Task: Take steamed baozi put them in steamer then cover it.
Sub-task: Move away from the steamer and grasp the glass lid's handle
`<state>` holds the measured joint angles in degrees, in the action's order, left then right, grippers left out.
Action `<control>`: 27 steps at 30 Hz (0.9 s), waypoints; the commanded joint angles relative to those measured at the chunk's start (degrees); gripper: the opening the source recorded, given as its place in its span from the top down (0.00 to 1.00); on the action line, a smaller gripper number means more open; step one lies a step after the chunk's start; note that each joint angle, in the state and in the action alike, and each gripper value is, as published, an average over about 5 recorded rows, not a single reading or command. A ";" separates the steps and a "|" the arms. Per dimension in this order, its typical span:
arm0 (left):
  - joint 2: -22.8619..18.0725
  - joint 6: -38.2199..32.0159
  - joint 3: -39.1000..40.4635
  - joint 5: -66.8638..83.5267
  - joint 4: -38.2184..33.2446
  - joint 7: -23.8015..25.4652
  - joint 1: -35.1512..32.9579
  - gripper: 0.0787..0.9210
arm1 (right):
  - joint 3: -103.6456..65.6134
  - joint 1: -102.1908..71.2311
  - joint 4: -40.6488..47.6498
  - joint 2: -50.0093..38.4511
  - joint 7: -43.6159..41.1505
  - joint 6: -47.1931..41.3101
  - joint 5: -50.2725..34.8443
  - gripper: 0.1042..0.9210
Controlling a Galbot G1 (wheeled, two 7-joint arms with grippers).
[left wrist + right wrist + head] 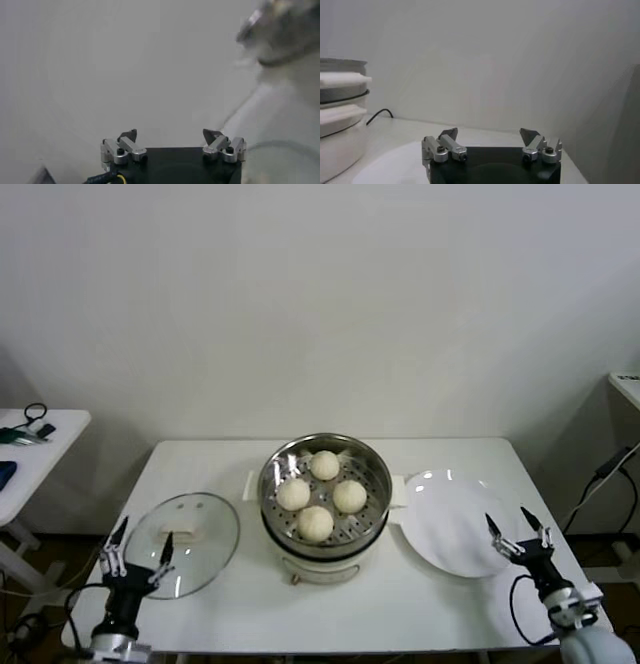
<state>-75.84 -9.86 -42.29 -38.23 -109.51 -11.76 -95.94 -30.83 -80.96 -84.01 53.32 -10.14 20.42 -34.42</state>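
Note:
The left gripper grabs the glass cover by its cream handle (182, 535) next, to cover the steamer full of baozi (315, 523).
The steamer (375, 469) stands at the table's middle with several cream-white baozi (315, 523) on its perforated tray. The glass cover (215, 529) with its cream handle (182, 535) lies flat on the table to the steamer's left. My left gripper (138, 549) is open and empty at the front left, by the cover's near edge. My right gripper (518, 530) is open and empty at the front right, over the white plate's near edge. The steamer shows blurred in the left wrist view (285, 30) and at the edge of the right wrist view (340, 120).
A flat white plate (450, 519) lies right of the steamer, with nothing on it. A side table (30, 449) with dark items stands to the far left. A cable (605, 474) hangs at the right, by another table's corner.

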 commanded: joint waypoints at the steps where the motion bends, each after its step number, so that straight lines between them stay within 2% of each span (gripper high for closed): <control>1: 2.31 -2.86 -0.89 -33.97 15.81 -11.01 4.45 0.12 | -2.79 -5.03 0.58 6.43 0.96 4.30 2.09 0.12; 6: 1.94 -1.91 -0.51 -40.15 22.55 -13.55 8.79 0.12 | -3.22 -5.22 0.24 6.86 1.42 4.08 2.38 0.12; 18: 1.81 0.41 0.53 -45.73 32.47 -15.77 17.75 0.12 | -4.54 -6.06 -1.08 8.01 2.22 3.36 3.72 0.12; 27: 1.55 1.77 1.43 -45.51 33.85 -14.48 21.86 0.12 | -5.38 -6.99 -1.52 8.27 2.36 3.40 4.20 0.12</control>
<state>-74.46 -8.74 -41.04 -79.31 -80.51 -25.08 -78.93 -35.73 -87.24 -85.43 60.95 -7.91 23.46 -30.68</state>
